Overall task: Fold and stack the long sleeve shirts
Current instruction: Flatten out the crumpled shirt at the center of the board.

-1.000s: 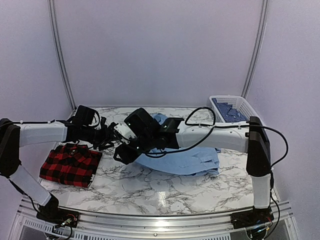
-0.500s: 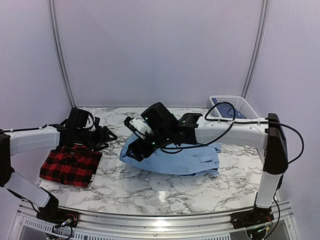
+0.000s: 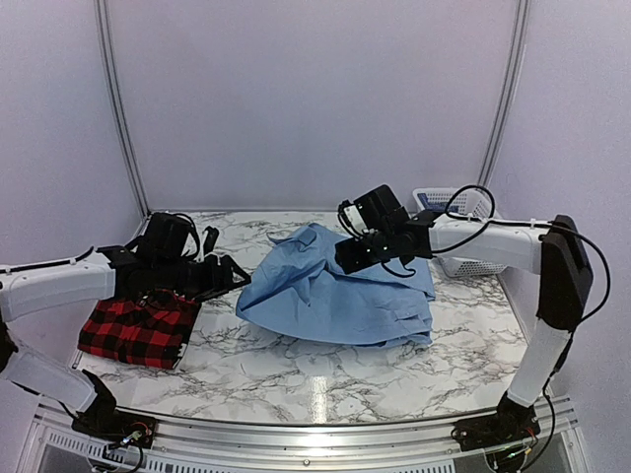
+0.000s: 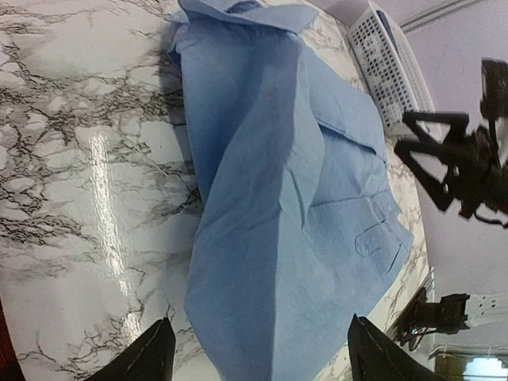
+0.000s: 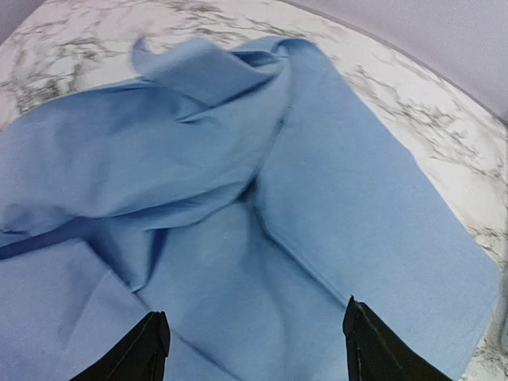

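My right gripper grabs the light blue shirt's upper layer by its edge on the side toward my base next, to spread it for folding.
The light blue long sleeve shirt (image 3: 335, 291) lies loosely bunched in the middle of the marble table, its collar end toward the back (image 4: 286, 198) (image 5: 238, 198). The red-and-black plaid shirt (image 3: 138, 330) lies folded at the left, partly under my left arm. My left gripper (image 3: 235, 277) (image 4: 260, 337) is open at the blue shirt's left edge, with cloth showing between its tips but not pinched. My right gripper (image 3: 347, 258) (image 5: 254, 329) hovers open over the shirt's back right part, holding nothing.
A white slatted basket (image 3: 455, 202) (image 4: 389, 71) stands at the back right corner, partly behind my right arm (image 4: 464, 163). Bare marble (image 3: 315, 379) runs along the front of the table. The tent walls close in the back and sides.
My right gripper has drawn back to the right from the blue shirt's left end, leaving the cloth lying on the table. My left gripper pulled back, then returned to the shirt's left edge.
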Robot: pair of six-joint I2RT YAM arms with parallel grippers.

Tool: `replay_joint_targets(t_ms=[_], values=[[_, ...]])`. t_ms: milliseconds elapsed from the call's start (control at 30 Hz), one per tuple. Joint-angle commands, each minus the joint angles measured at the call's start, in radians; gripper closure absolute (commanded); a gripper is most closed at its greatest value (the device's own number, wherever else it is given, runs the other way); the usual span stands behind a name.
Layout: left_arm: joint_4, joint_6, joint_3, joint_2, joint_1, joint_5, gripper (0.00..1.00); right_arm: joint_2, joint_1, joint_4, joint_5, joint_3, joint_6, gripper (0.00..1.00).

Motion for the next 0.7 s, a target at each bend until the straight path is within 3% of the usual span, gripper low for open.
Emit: replay_joint_targets(t_ms=[0,133,433,567,667], values=[[-0.122,0.074,0.072,0.036,-0.081,-0.168,0.24,0.056,-0.078,0.080,0.104,-0.011,-0.044,0.29],[-0.196,0.091,0.107,0.072,-0.123,-0.255,0.28,0.131,-0.121,0.098,0.134,0.011,-0.121,0.28],[-0.211,0.060,0.113,0.134,-0.161,-0.236,0.35,0.265,-0.139,0.127,0.087,0.058,-0.220,0.21],[-0.209,0.053,0.112,0.140,-0.163,-0.228,0.43,0.303,-0.141,0.114,0.130,0.075,-0.205,0.28],[-0.207,0.044,0.108,0.145,-0.165,-0.236,0.61,0.300,-0.145,0.118,0.161,0.077,-0.182,0.39]])
